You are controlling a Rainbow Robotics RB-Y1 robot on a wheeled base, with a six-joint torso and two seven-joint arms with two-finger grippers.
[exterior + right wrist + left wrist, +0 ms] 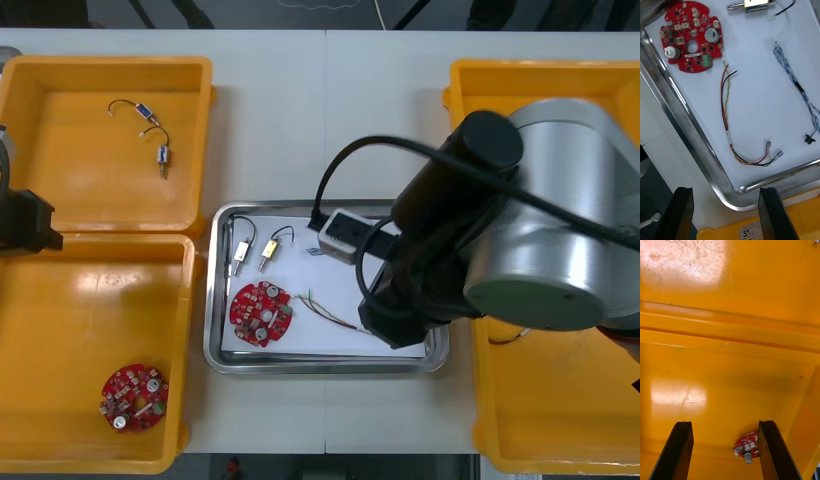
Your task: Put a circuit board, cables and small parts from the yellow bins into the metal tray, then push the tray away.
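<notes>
My right gripper is going to push the filled tray away, so next it should grab the metal tray by its long rim beside the red and yellow cable.
The metal tray, white inside, lies mid-table. In it are a red circuit board, two small metal parts with black leads, and a red and yellow cable. My right arm reaches over the tray's right half. My right gripper is open above the tray's corner rim, with nothing between the fingers. Beyond them lie the board, the red and yellow cable and a blue and white cable. My left gripper hangs open over a left bin.
Two yellow bins stand on the left. The far one holds two small metal parts with leads; the near one holds a second circuit board, also seen between my left fingers. The right bins lie under my right arm.
</notes>
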